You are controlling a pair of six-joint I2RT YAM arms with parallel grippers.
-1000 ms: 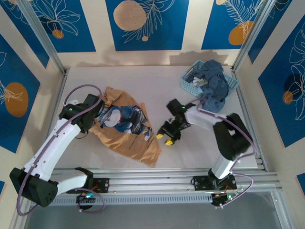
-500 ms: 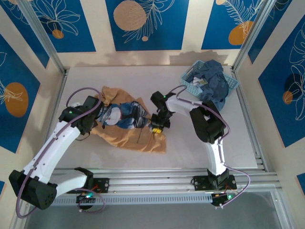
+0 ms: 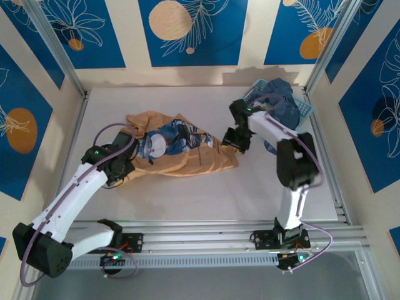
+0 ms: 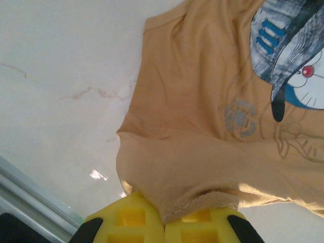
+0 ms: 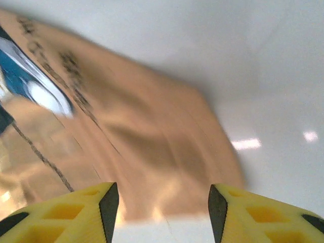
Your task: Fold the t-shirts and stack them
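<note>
My right gripper grips the tan-orange t-shirt's corner (image 3: pixel 234 164) (image 5: pixel 220 198) next, at the t-shirt's end opposite my left gripper, to spread and fold it.
A tan-orange t-shirt (image 3: pixel 187 153) with a blue-and-white cartoon print lies stretched left to right across the middle of the table. My left gripper (image 3: pixel 124 167) is at its left end. In the left wrist view the left gripper (image 4: pixel 164 215) is shut on a bunched hem of the shirt (image 4: pixel 202 101). My right gripper (image 3: pixel 232 142) hovers at the shirt's right corner. In the right wrist view the right gripper (image 5: pixel 163 202) is open, and the blurred cloth edge (image 5: pixel 152 147) lies just beyond its fingertips, not pinched. Dusty-blue t-shirts (image 3: pixel 282 103) are heaped in the basket at the back right.
The light-blue lattice basket (image 3: pixel 306 110) stands at the back right corner, close behind my right arm. Bare white table (image 3: pixel 187 103) runs behind the shirt, and more lies in front of it. Metal frame rails border the table on both sides and along the near edge.
My right gripper closed on the shirt at its right edge, drew that edge right and back, then opened. The shirt now lies stretched out wider. My left gripper kept its hold.
</note>
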